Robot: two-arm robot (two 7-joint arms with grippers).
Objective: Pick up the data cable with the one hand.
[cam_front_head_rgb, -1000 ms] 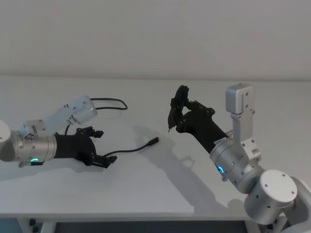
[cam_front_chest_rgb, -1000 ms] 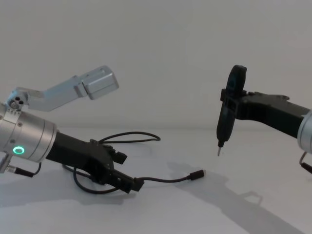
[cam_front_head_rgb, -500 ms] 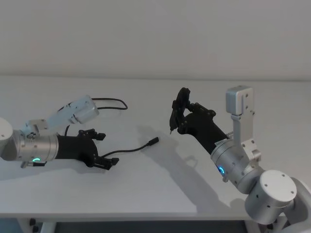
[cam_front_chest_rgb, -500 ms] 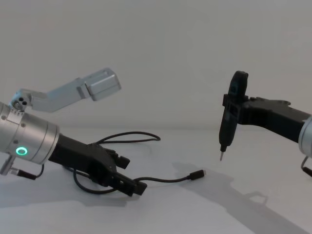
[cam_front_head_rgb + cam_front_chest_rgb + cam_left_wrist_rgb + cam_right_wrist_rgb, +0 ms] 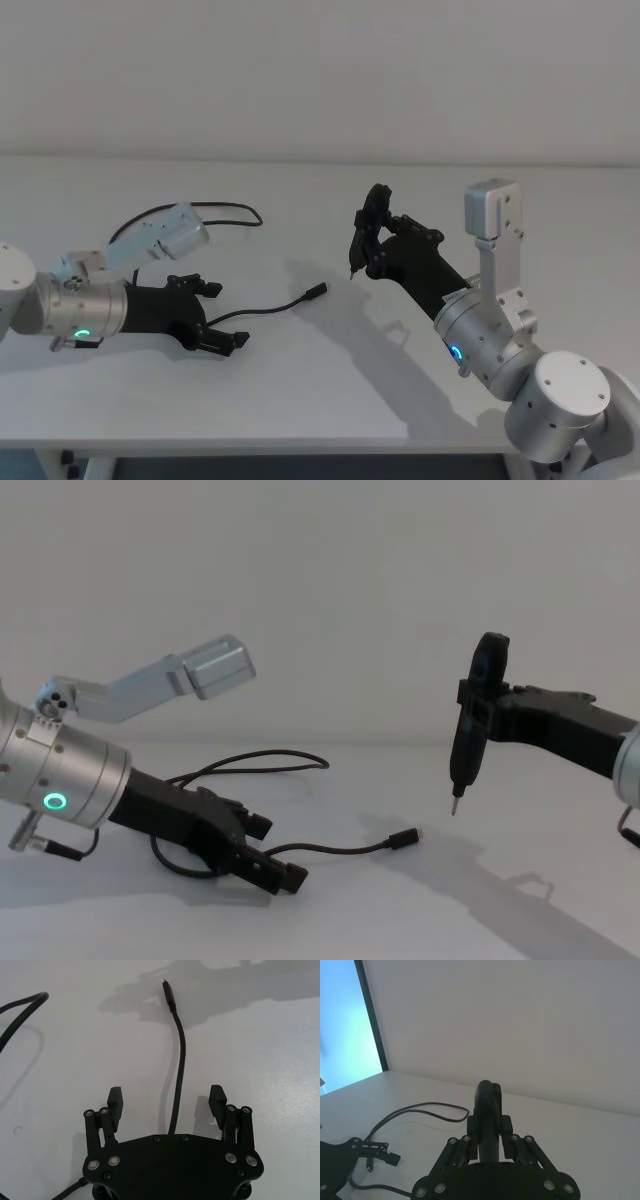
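Observation:
I need to pick up the data cable next with my left gripper, holding its thin cord behind the plug (image 5: 290,848), so the data cable's metal-tipped plug (image 5: 404,838) stays free.
The data cable (image 5: 266,308) is a thin black cord lying on the white table (image 5: 330,390), with one metal-tipped plug (image 5: 316,291) pointing right and a loop (image 5: 226,207) farther back. My left gripper (image 5: 222,315), blocky and black on a silver wrist with a green light, lies low over the table and stands open. The cord (image 5: 176,1105) runs between its two fingers (image 5: 116,1100) without either one touching it. In the chest view the left gripper (image 5: 274,852) straddles the cord (image 5: 330,850). My right gripper (image 5: 488,1127) hangs raised at centre right, shut on a slim black pin-tipped tool (image 5: 362,228).
The cord's back loop (image 5: 270,761) curves behind the left arm's silver wrist camera block (image 5: 172,232). Bare table stretches between the plug (image 5: 405,839) and the right arm, and along the front edge.
My left gripper has slid right and nearer, settling lower along the cord, and is still open. The right arm has hardly moved.

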